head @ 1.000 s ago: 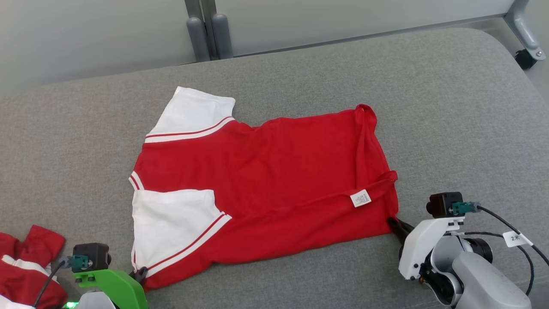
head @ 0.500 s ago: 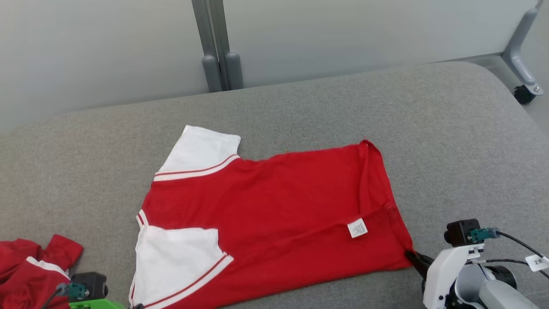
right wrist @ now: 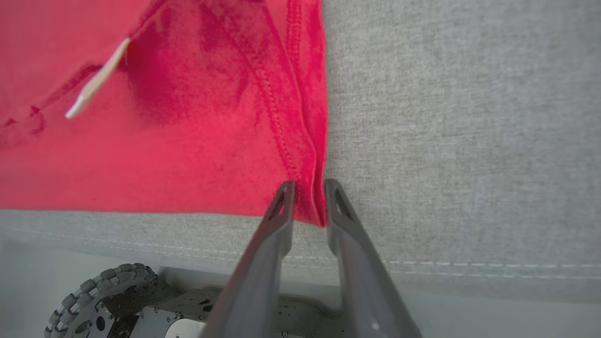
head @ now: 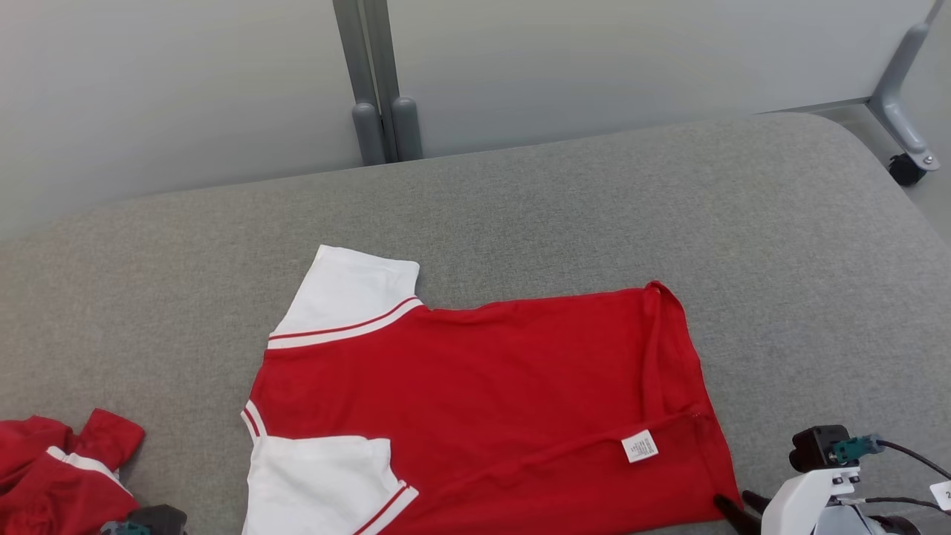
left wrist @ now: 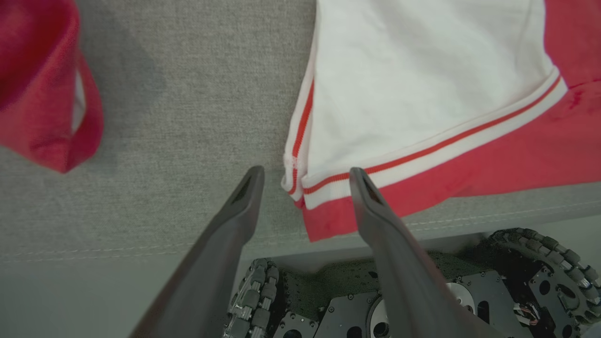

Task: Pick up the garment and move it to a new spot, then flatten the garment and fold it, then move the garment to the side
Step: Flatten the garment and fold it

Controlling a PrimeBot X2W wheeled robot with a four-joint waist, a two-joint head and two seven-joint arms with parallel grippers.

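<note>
I need to fold the red shirt over onto itself, so next I should grab it with my right gripper by the corner of its hem [head: 657, 288].
The garment [head: 483, 386], a red T-shirt with white sleeves, lies spread flat on the grey padded surface [head: 594, 208], with its lower part close to the front edge. In the left wrist view my left gripper [left wrist: 306, 173] is open wide, and the shirt's sleeve corner [left wrist: 422, 94] lies loose between its fingers. My right gripper [right wrist: 308, 184] has its fingers slightly parted, with the red hem corner [right wrist: 164, 141] lying in the narrow gap. Its dark fingertips [head: 732, 509] show at the shirt's near right corner in the head view.
A second, crumpled red garment [head: 52, 468] [left wrist: 42, 94] lies at the near left. The surface's front edge and my wheeled base [left wrist: 540, 263] are just below the shirt. Grey partition posts [head: 383, 126] and a caster [head: 903, 167] stand behind.
The shirt has been drawn nearer to the front edge, and the head camera has tilted. Both grippers, shut on the shirt's near corners before, have parted their fingers.
</note>
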